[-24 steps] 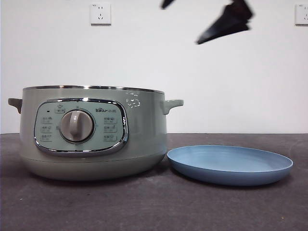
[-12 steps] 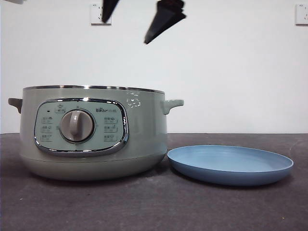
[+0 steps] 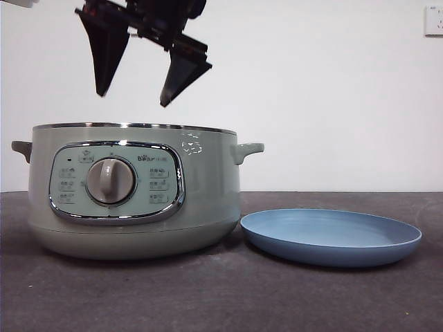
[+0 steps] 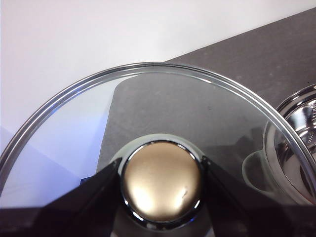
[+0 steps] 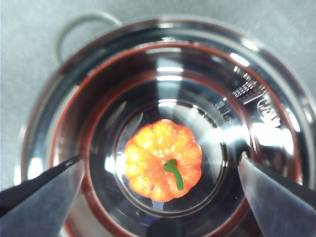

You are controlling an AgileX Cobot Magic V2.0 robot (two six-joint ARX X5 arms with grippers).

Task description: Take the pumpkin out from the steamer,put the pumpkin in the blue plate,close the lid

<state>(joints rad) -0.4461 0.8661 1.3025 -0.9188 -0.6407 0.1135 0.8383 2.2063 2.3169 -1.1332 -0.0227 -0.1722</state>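
Observation:
The pumpkin has to go from the steamer to the blue plate, so the robot's right gripper needs to grab it by its ribbed orange body (image 5: 148,158) next.
The sage-green steamer (image 3: 135,200) stands open at the left of the table. In the right wrist view the orange pumpkin (image 5: 163,160) with its green stem sits in the middle of the steel pot (image 5: 276,74). My right gripper (image 3: 133,99) hangs open above the steamer's rim, its jaws (image 5: 160,159) spread wide on either side of the pumpkin, well above it. My left gripper (image 4: 160,168) is shut on the knob (image 4: 162,180) of the glass lid (image 4: 163,98), held beside the steamer (image 4: 296,143). The blue plate (image 3: 331,236) lies empty to the right of the steamer.
Dark table top (image 3: 221,297) in front of a white wall with sockets (image 3: 434,19). The steamer's side handle (image 3: 247,149) reaches toward the plate.
My right gripper has moved left across the front view and come down, from above the plate to above the steamer's opening. The steamer and plate have not moved.

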